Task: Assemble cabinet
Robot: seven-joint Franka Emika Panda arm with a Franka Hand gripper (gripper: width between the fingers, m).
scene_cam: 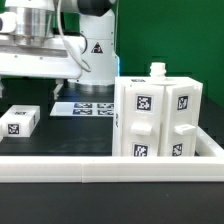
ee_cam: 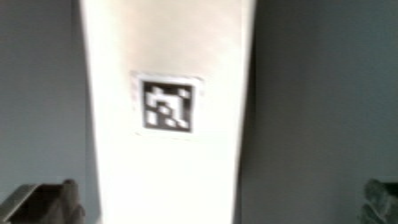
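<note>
My gripper hangs a little above the loose white panel in the exterior view, so closing now would miss. It lowers next, before it closes.
The cabinet (scene_cam: 155, 118) is a big white box with black-and-white tags and stands upright on the exterior view's right, with a small white knob on its top. A loose white panel (scene_cam: 20, 121) with several tags lies flat on the black table at the exterior view's left. My gripper (scene_cam: 38, 68) hangs above that side, well clear of the table. In the wrist view a long white panel (ee_cam: 169, 60) with one tag lies below my gripper (ee_cam: 214, 205). The jaws are wide open and empty. The panel sits closer to one dark fingertip (ee_cam: 45, 205) than to the other.
The marker board (scene_cam: 84, 108) lies flat behind the loose panel, in front of the white robot base (scene_cam: 97, 55). A low white rail (scene_cam: 110, 170) runs along the table's front edge, and another runs along the right side.
</note>
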